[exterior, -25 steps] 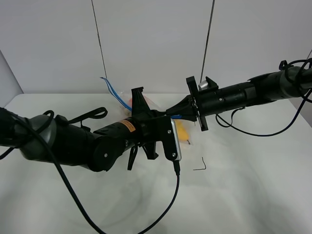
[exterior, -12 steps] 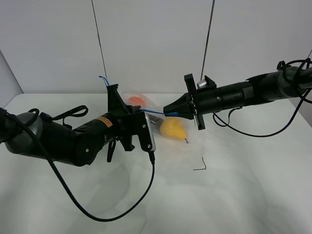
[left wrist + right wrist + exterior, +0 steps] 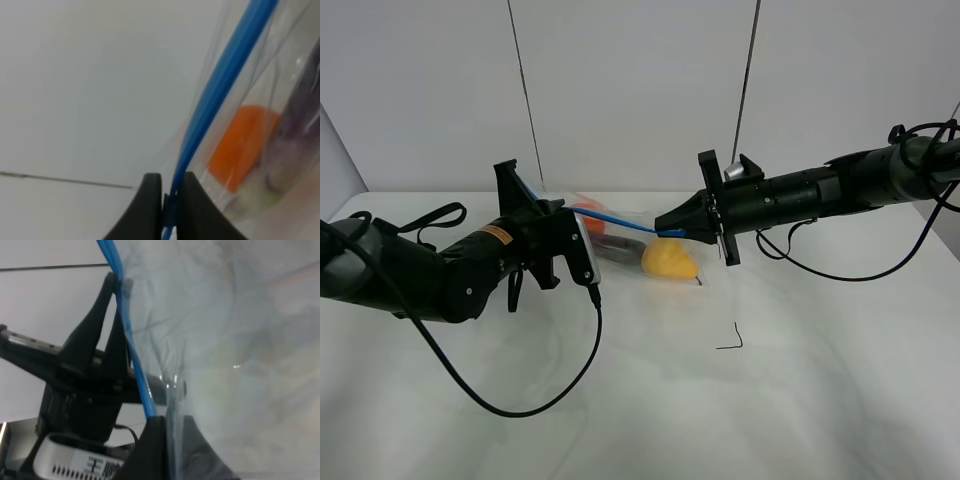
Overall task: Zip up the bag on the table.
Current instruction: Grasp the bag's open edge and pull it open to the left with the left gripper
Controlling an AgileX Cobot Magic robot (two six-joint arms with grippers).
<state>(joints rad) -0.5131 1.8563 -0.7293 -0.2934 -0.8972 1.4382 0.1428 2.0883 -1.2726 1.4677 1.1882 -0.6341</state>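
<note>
The blue strip's end sticks out past my fingers, so my left gripper should keep holding the blue strip [image 3: 615, 222] until my fingers slide to its loose end.
The bag [image 3: 630, 245] is clear plastic, held up above the table [image 3: 800, 400] with its blue zipper strip [image 3: 615, 222] stretched between my two grippers. Orange, purple and yellow produce shows inside. My left gripper [image 3: 527, 200] is shut partway along the strip; in the left wrist view its fingers [image 3: 150, 205] pinch the blue strip [image 3: 220, 75] beside the orange produce [image 3: 240, 145]. My right gripper [image 3: 665, 228] is shut on the strip's right end; the right wrist view shows the strip [image 3: 127, 335] running from its jaws to the left gripper [image 3: 107, 305].
A small black corner mark [image 3: 730, 340] lies on the white table right of centre. A black cable [image 3: 510, 400] hangs from the left arm onto the table. A grey wall with two thin vertical cables stands behind.
My left gripper has slid leftward along the blue zipper strip, away from the right gripper. The strip is now stretched longer. The right gripper has stayed in place.
</note>
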